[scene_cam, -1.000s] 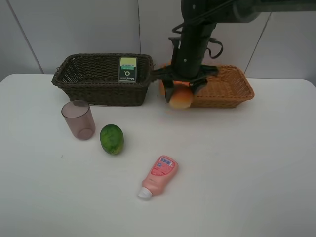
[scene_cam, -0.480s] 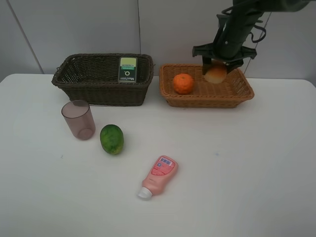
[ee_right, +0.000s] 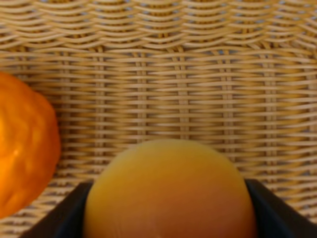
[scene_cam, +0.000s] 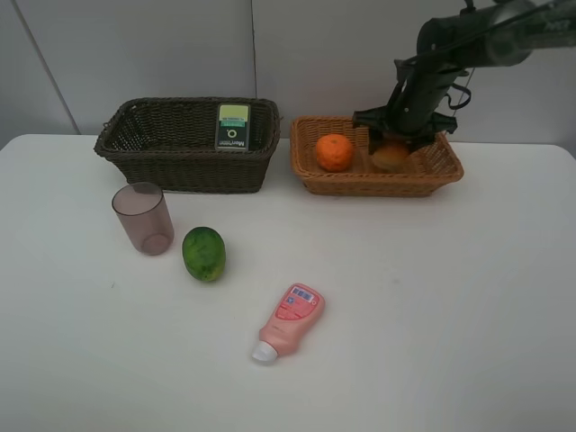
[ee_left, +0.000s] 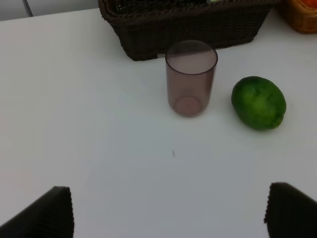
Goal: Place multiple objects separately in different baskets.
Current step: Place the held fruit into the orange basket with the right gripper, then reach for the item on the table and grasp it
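Observation:
I should open my right gripper now. The peach-like fruit [scene_cam: 391, 155] is low inside the tan basket [scene_cam: 387, 184] next to the orange, so it would stay there.
In the light tan basket [scene_cam: 387, 184] lies the orange [scene_cam: 334, 152]. Beside it, low in that basket, my right gripper [scene_cam: 393, 144] is shut on the peach-like fruit [ee_right: 168, 191], whose sides meet the dark fingers [ee_right: 67, 213]. The dark brown basket [scene_cam: 184, 166] holds the green-labelled box [scene_cam: 232, 126]. On the table in front of it stand the mauve cup [scene_cam: 142, 218] and the green fruit [scene_cam: 204, 254]. The pink squeeze bottle [scene_cam: 290, 321] lies nearer the front. My left gripper [ee_left: 168, 213] hangs open above the table, short of the cup [ee_left: 190, 79] and green fruit [ee_left: 258, 102].
Both baskets stand side by side at the back of the white table, close to the wall. The right arm reaches down into the tan basket from the upper right. The left arm does not show in the high view.
The right arm carried the peach-like fruit from the tan basket's left end across to its right part and lowered it inside. Everything else stayed still.

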Motion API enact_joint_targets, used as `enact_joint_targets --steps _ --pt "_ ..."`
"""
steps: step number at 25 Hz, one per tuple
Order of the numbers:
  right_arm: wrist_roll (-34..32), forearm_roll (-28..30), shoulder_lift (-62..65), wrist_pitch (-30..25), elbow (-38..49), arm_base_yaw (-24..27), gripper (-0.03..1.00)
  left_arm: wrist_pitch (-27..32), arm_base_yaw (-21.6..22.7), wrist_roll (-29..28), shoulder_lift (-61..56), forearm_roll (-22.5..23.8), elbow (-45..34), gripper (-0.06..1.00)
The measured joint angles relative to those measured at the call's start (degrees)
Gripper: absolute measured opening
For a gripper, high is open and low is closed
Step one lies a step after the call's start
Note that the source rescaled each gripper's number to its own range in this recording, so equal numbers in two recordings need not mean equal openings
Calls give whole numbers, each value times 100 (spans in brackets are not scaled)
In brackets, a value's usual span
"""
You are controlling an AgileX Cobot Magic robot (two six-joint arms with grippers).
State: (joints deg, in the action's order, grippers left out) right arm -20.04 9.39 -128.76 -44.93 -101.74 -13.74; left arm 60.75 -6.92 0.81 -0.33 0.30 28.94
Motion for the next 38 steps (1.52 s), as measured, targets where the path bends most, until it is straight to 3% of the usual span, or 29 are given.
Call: enact_joint_targets --steps 3,4,5,7,8,9,11,20,32,38 --pt "0 0 -21 149 0 0 0 0 0 0 0 0 0 100" --pt "0 0 -21 198 0 0 7 0 0 0 0 0 0 100" --pt "0 0 -21 242 0 0 22 0 0 0 0 0 0 100" --pt "0 26 -21 252 0 0 63 0 0 0 0 0 0 100" --pt "0 53 -21 258 0 0 76 0 0 0 0 0 0 100" --pt "0 67 -21 259 0 0 85 0 0 0 0 0 0 100" --pt "0 105 -21 245 0 0 93 0 0 0 0 0 0 100" --pt "0 99 773 -409 211 0 97 0 0 0 0 0 0 100" --pt "136 -3 4208 -406 3540 654 97 0 0 0 0 0 0 100" --pt "319 -63 6474 -749 4591 596 97 0 0 0 0 0 0 100"
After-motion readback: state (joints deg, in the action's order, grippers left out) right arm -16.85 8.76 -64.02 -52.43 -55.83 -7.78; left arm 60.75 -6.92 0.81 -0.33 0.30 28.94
